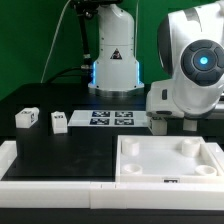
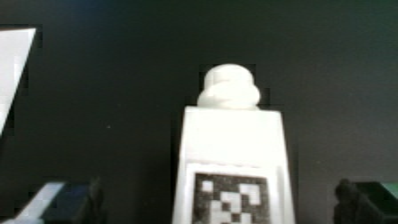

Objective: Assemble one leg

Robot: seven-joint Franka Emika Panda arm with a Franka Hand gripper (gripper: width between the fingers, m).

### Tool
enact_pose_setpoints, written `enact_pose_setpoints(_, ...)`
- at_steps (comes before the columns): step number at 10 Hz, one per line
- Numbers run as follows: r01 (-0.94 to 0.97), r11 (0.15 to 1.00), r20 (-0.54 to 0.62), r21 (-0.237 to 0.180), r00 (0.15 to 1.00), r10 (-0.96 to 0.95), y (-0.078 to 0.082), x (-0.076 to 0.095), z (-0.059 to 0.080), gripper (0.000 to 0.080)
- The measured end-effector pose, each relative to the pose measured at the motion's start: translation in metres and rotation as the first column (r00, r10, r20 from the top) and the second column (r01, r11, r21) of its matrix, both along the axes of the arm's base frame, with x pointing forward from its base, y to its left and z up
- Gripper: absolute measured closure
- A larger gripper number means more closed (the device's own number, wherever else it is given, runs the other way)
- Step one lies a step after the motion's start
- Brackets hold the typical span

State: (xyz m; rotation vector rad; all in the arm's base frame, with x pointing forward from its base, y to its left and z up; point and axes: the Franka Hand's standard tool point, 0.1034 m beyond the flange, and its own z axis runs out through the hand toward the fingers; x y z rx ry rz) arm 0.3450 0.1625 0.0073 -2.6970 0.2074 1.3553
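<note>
My gripper is ready to close on the leg's tagged end (image 2: 231,192), because my open fingers are on either side of it.
In the wrist view a leg (image 2: 231,140) lies on the black table. It is a white post with a round knob (image 2: 228,85) at its far end and a black-and-white tag (image 2: 231,198) on its upper face. My gripper (image 2: 214,200) is open. Its dark fingertips (image 2: 63,200) stand on either side of the leg's tagged end, clear of it. In the exterior view the gripper (image 1: 161,123) hangs low at the right, behind the tray-like piece, and this leg is partly hidden by the arm. Two more legs (image 1: 26,118) (image 1: 59,122) lie at the left.
The large white tray-like piece (image 1: 170,160) with round corner sockets lies at the front right. The marker board (image 1: 110,118) lies mid-table. A white frame edge (image 1: 12,160) runs along the front left. A white surface (image 2: 15,70) shows at the wrist view's edge.
</note>
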Motion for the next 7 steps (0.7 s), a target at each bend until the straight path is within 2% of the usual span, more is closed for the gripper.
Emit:
enact_pose_setpoints(3,0.0,1.0,0.0,-0.002,1.0,0.0,-0.0013,0.0003,-0.0002,0.0174)
enact_pose_setpoints(5,0.0,1.0,0.0,-0.002,1.0,0.0,-0.0013,0.0003,-0.0002,0.0518)
enact_pose_setpoints(7,0.0,1.0,0.0,-0.002,1.0,0.0,-0.0013,0.0003,-0.0002,0.0513)
